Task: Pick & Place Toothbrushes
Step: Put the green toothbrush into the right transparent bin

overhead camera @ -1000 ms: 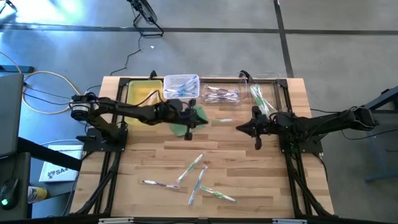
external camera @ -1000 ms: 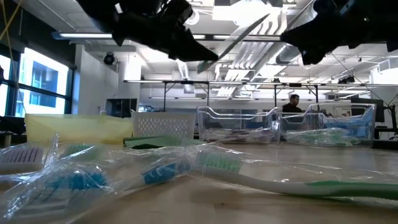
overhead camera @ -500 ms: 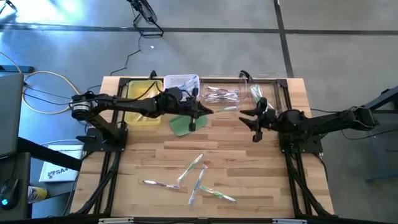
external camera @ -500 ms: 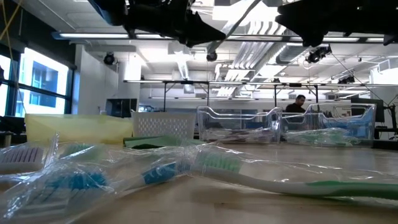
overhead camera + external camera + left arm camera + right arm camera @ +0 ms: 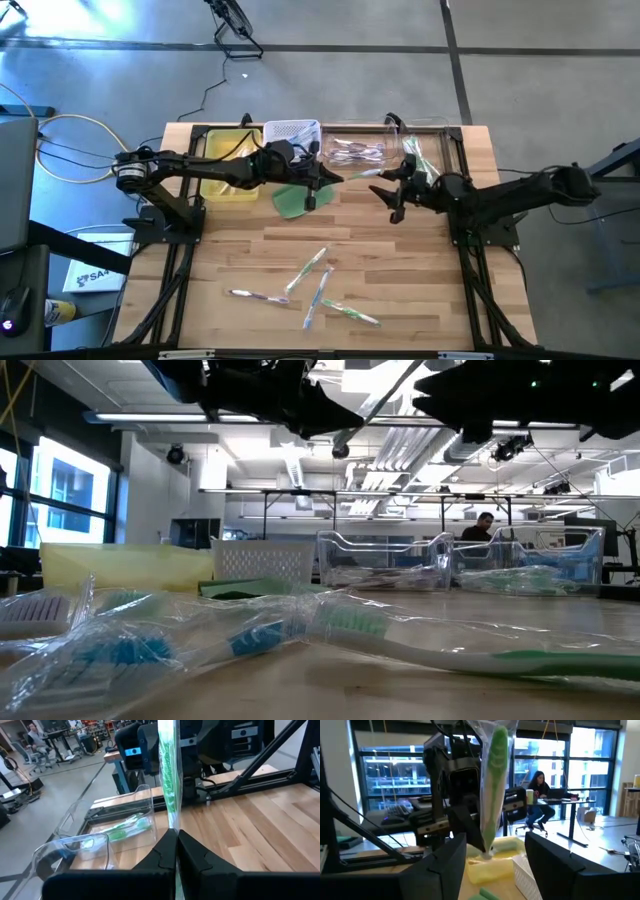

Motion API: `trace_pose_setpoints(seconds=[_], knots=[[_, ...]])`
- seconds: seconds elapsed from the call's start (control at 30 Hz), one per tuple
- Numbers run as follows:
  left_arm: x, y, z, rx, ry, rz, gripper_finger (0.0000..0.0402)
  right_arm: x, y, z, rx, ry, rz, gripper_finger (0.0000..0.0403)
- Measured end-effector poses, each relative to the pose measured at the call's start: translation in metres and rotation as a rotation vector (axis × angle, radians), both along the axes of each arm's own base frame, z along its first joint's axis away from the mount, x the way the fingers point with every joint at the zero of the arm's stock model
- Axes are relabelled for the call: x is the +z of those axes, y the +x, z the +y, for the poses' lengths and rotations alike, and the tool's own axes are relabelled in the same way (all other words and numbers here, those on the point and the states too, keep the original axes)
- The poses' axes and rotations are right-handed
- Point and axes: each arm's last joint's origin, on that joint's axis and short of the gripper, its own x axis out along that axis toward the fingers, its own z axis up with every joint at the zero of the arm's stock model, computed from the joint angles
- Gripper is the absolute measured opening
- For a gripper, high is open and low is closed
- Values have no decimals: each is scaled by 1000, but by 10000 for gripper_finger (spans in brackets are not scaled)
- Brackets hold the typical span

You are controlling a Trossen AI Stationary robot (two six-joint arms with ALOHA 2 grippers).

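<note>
Next, my right gripper grabs the green toothbrush's handle (image 5: 362,174) (image 5: 489,836), to sort the toothbrush into a clear bin.
My left gripper (image 5: 336,180) is shut on a green toothbrush (image 5: 365,173) in a clear wrapper, held in the air above the table's far middle. The brush reaches toward my right gripper (image 5: 392,198), which is open. In the right wrist view the brush (image 5: 492,780) shows in the gap of my right gripper (image 5: 492,840), and neither finger touches it. Several more wrapped toothbrushes (image 5: 312,282) lie flat on the wood near the table's front. My left gripper pinches one end of the wrapped green toothbrush (image 5: 173,822) between its two fingers. The fingers come nearly level from the table's left and lie along the brush. The rest of the brush (image 5: 167,765) sticks out past the fingertips toward the right arm, clear of the table.
Along the far edge stand a yellow bin (image 5: 225,158), a white basket (image 5: 292,133) and two clear trays (image 5: 356,150) (image 5: 428,158) with brushes in them. A flat green pad (image 5: 292,202) lies under the left arm.
My left gripper has risen and gone toward the table's right and far edge with the green toothbrush, then held still. My right gripper has opened, tipped its fingers upward and moved left toward the brush's free end.
</note>
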Motion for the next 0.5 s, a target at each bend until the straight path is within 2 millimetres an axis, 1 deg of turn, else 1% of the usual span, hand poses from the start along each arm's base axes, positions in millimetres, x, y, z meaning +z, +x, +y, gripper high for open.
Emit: trace_pose_setpoints(seconds=[0.17, 0.37, 0.5], knots=[[-1, 0, 0, 0, -1, 7, 0, 1, 13, -5, -9, 10, 5, 196], [-1, 0, 0, 1, -2, 11, 0, 9, 24, -7, 66, -16, -30, 195], [-1, 0, 0, 1, -3, 13, 0, 11, 31, -8, 66, -16, -27, 195]])
